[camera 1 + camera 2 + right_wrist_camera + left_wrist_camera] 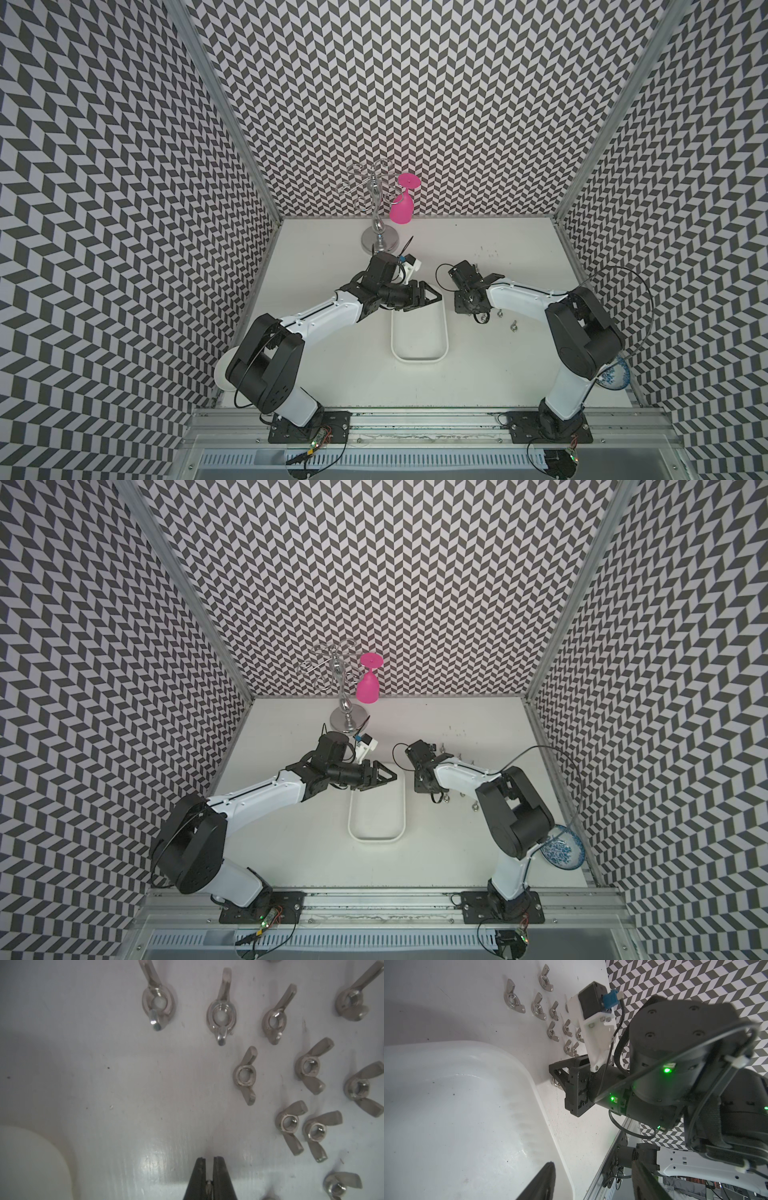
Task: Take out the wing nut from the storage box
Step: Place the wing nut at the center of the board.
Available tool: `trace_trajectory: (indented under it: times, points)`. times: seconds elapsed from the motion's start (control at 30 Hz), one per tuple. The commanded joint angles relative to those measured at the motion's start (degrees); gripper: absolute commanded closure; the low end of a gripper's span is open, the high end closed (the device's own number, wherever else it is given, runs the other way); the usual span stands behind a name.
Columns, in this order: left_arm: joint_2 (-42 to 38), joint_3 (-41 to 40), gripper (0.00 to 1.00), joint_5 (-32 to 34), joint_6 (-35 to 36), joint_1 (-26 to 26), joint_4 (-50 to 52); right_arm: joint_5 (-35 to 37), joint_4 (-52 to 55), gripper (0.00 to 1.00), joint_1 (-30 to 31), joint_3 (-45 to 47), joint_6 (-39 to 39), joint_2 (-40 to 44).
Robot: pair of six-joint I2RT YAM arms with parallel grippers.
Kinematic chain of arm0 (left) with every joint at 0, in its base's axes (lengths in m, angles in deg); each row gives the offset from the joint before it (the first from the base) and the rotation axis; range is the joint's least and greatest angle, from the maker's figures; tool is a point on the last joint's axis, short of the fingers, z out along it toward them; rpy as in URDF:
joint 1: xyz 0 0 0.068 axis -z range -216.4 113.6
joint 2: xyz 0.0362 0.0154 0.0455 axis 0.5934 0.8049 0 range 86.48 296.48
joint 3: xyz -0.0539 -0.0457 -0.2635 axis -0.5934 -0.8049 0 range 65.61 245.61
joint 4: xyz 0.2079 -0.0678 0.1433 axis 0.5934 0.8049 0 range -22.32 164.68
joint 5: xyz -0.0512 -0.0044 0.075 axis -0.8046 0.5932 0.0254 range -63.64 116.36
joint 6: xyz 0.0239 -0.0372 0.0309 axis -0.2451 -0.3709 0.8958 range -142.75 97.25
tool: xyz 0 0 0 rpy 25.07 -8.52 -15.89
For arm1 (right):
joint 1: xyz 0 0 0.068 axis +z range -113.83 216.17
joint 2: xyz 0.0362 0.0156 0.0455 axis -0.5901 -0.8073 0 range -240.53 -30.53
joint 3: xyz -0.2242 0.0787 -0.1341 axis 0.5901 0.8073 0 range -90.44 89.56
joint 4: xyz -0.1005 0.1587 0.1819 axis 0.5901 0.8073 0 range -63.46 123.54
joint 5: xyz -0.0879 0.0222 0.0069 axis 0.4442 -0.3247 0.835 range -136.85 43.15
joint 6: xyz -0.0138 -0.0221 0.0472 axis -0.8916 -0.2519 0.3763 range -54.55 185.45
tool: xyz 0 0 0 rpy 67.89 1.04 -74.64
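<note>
The wing nut would end on the flat table beside the box [419, 358], close below my right gripper's fingers, so they need to open.
The storage box [419, 358] [376, 840] is a shallow white tray at the table's middle; what shows of its floor is bare. My left gripper [436, 297] [390, 776] [591, 1183] hovers open over the box's far end, nothing between its fingers [544, 1180]. My right gripper [209, 1162] [554, 1081] points down at the table just right of the box, tips close to the surface, shut on a small wing nut [209, 1185] pinched between its jaws. From above, its wrist [469, 291] hides the tips. The box's corner [31, 1157] shows beside it.
Several loose wing nuts [245, 1075] [513, 999] [514, 326] lie on the table right of the box. A silver rack [380, 239] with a pink glass [402, 203] stands at the back. A white dish [220, 374] and a blue-patterned bowl [561, 850] sit by the arms.
</note>
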Motion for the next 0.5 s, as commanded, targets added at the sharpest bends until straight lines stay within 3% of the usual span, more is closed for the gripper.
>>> trace_trajectory:
  times: [0.0,0.13,0.47]
  points:
    - [-0.02,1.43,0.38,-0.33,0.96,0.5,-1.05,-0.48,-2.44,1.0,-0.28,0.98,-0.2,-0.78]
    - [-0.56,0.96,0.38,0.24,1.23,0.52,-0.81,-1.06,-2.69,0.98,-0.24,1.7,-0.17,-1.0]
    - [-2.27,0.36,0.33,1.71,2.05,0.38,0.7,-0.45,-1.52,0.79,-0.28,0.65,-1.52,0.43]
